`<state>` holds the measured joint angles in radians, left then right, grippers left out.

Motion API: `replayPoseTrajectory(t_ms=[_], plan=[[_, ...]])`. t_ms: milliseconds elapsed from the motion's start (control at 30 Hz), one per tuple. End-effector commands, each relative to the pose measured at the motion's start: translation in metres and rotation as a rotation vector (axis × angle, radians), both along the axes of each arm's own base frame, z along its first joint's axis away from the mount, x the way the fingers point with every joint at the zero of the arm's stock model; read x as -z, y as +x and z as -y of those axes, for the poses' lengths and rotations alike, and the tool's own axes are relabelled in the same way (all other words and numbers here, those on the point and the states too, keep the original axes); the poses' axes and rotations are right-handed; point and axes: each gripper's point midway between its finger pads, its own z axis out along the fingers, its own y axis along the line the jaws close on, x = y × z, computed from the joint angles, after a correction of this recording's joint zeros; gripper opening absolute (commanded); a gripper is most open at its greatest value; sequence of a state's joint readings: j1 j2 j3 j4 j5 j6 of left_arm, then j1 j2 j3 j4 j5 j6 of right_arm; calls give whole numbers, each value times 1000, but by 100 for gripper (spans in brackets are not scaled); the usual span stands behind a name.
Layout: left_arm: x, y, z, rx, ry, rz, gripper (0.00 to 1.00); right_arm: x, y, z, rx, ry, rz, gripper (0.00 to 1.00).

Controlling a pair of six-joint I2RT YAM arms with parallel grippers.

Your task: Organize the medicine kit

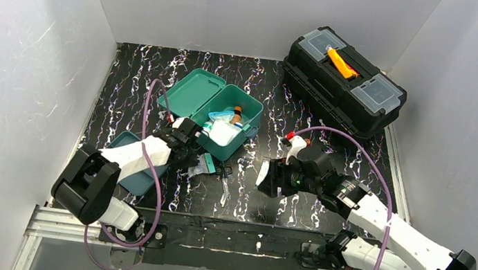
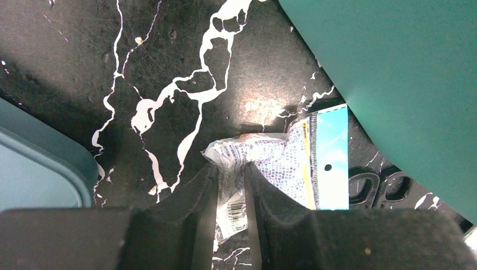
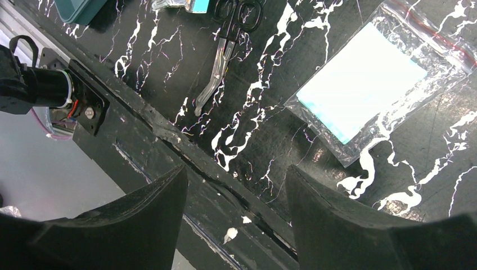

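Note:
I am pinching the gathered plastic of the printed packet (image 2: 281, 160) with my left gripper, so the packet would come up off the mat if I lifted now.
The teal medicine kit (image 1: 224, 148) stands open at mid-table, its lid (image 1: 193, 90) leaning back, with a bottle and white packets inside. Its darker teal inner tray (image 1: 122, 142) lies at the left, partly under my left arm. My left gripper (image 1: 192, 159) is down just in front of the kit. In the left wrist view this gripper (image 2: 230, 171) is shut on the crumpled corner of a clear printed packet (image 2: 281, 160) with a blue header, lying on the mat beside the kit's wall (image 2: 405, 67). My right gripper (image 3: 236, 180) hangs open and empty, over the table's near edge.
Black-handled scissors (image 3: 225, 50) lie on the mat between the two arms. A clear zip bag with a white pad (image 3: 360, 90) lies near the right gripper. A black toolbox with a yellow-orange tube lying on top (image 1: 345, 79) stands at the back right. White walls enclose the table.

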<state>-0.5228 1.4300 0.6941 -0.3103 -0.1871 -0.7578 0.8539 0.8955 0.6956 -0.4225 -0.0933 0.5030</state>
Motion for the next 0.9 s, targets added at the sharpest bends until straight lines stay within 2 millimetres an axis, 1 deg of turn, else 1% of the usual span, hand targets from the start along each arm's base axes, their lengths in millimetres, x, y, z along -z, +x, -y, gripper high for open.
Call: replayPoseTrajectory(t_ms=[0, 233, 367, 500, 700, 800, 867], plan=[[42, -84, -22, 56, 59, -304, 0, -16, -1, -1, 4, 33, 15, 71], [9, -88, -26, 67, 55, -238, 0, -24, 1, 1, 11, 28, 32, 70], [-13, -92, -27, 85, 40, -207, 0, -29, 2, 2, 12, 29, 48, 70], [-39, -94, -28, 102, 20, -165, 0, -33, 3, 4, 12, 29, 67, 71], [-90, -91, -20, 166, -43, -89, 0, -41, 3, 8, 8, 30, 103, 71], [-119, -84, -17, 178, -61, -27, 0, -45, 3, 10, 9, 32, 116, 71], [-142, -77, -15, 181, -72, 22, 0, -48, 3, 13, 18, 35, 128, 71]])
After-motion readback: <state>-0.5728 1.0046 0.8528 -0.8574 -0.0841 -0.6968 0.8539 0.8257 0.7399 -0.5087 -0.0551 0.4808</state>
